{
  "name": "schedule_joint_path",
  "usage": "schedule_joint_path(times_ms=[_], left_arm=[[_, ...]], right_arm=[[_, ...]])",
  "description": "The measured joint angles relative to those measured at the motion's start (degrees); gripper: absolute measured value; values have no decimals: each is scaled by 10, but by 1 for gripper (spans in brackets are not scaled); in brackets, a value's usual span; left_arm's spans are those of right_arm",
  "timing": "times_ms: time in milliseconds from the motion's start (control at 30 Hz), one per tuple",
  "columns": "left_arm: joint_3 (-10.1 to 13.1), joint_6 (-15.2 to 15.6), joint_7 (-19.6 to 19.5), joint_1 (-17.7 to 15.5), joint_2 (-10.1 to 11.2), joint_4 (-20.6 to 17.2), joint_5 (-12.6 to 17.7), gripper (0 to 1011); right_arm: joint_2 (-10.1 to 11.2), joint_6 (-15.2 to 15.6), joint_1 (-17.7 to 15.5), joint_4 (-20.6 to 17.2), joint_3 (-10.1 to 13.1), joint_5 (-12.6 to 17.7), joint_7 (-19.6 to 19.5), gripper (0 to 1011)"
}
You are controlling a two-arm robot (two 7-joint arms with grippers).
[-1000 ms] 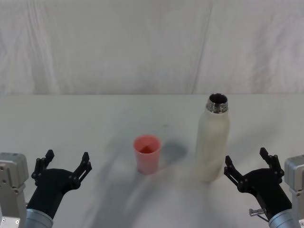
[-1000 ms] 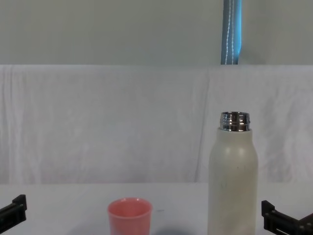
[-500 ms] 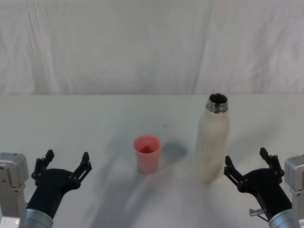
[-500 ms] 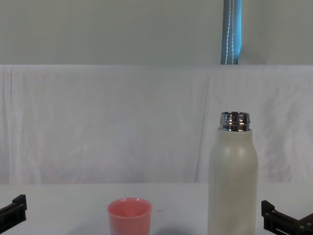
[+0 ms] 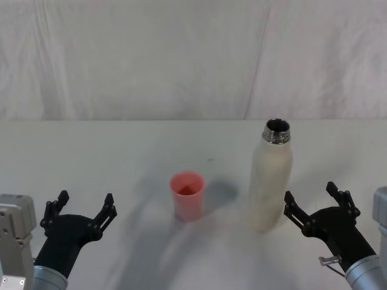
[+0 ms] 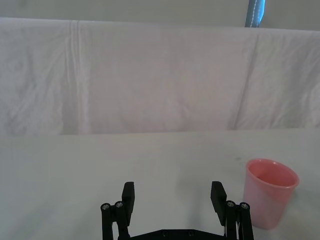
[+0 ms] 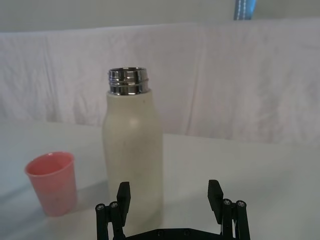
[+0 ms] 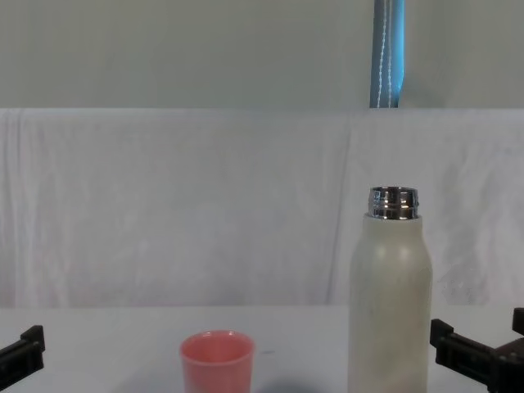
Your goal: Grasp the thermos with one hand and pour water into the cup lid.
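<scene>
Next, my right gripper grabs the middle of its body [image 8: 390, 321], since the thermos stands tall, its uncapped steel neck [image 8: 394, 203] high above the table.
The cream-white thermos [image 5: 270, 181] stands upright on the table right of centre, its steel neck uncapped. The pink cup stands to its left, a short gap away. My right gripper [image 5: 315, 203] is open just right of the thermos base, close beside it without touching. My left gripper [image 5: 84, 207] is open at the near left, apart from the cup.
A white cloth hangs as a backdrop behind the table [image 5: 121, 151]. A blue-grey pole [image 8: 389, 53] rises behind the backdrop. Bare table lies between the left gripper and the cup.
My right gripper has moved slightly left and forward, closer to the thermos. The left gripper, thermos and cup have not moved.
</scene>
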Motion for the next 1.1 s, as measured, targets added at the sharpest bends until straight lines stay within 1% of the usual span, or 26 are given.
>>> schedule_joint_path(times_ms=[233,433,700,1100], left_arm=[[0,0,0,0,0,0,0,1001],[0,0,0,0,0,0,0,1001],[0,0,0,0,0,0,0,1001],[0,0,0,0,0,0,0,1001]], right_arm=[[6,9,10,0,4,15,37,1001],[11,11,17,0,1,22,54,1001],[16,6,29,10,-5,25,62,1001],[16,-2,52,30,-10,21,63,1001]])
